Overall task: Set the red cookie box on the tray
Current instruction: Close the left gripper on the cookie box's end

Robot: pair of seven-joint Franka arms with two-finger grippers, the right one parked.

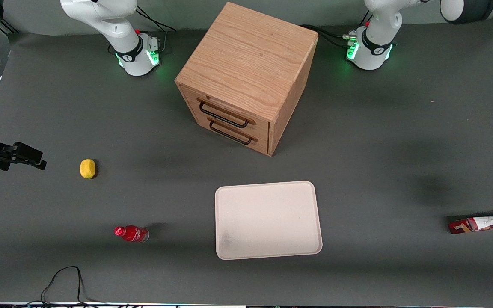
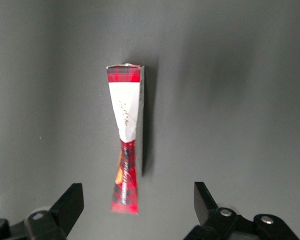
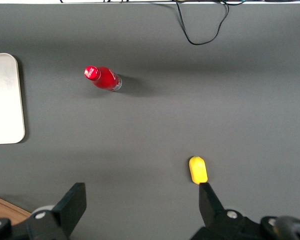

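Observation:
The robot's left gripper will next place the box on the tray (image 1: 268,220), so it will grab the red cookie box by the narrow tip of its white label.
The red cookie box (image 1: 484,223) rests on a narrow edge on the dark table, toward the working arm's end and well apart from the tray. The left wrist view shows its dark red and white edge (image 2: 126,140) from above. My left gripper (image 2: 138,202) hovers above the box's near end, open and empty, with its fingers (image 2: 70,204) set wide on either side and touching nothing. The cream-white tray (image 1: 268,220) lies flat and bare at mid-table, nearer the front camera than the cabinet. Its corner also shows in the right wrist view (image 3: 5,100).
A wooden cabinet (image 1: 246,77) with two shut drawers stands farther from the camera than the tray. A yellow lemon (image 1: 87,168) and a small red bottle (image 1: 132,233) lie toward the parked arm's end. A black cable (image 1: 64,282) loops at the table's front edge.

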